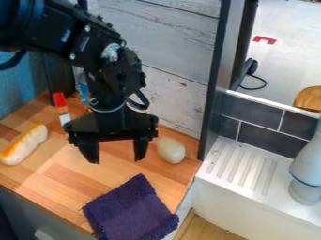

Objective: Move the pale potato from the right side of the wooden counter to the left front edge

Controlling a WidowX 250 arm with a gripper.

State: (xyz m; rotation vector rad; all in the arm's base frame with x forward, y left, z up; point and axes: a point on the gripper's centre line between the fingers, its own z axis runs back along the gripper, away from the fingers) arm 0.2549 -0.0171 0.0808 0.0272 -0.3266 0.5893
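The gripper will next pick up the pale egg-shaped object by its rounded body, to move it over by the long whitish piece.
The black gripper point(117, 158) hangs over the wooden counter with its two fingers wide apart and nothing between them. Just right of its right finger lies a pale, egg-shaped object point(171, 150). Below the gripper in the view, a dark purple cloth point(130, 209) is spread near the counter's front edge. At the left rests a long whitish piece with an orange edge point(24, 145), apart from the gripper. Behind the gripper's left side is a red and white item point(61, 108), partly covered by the arm.
A wooden plank wall point(172, 56) stands behind the counter point(56, 171). A dark vertical post is at the counter's right end. Beyond it are a white ridged drainboard point(241, 168), dark tiles point(270, 143) and a grey-white cylindrical object point(307, 164).
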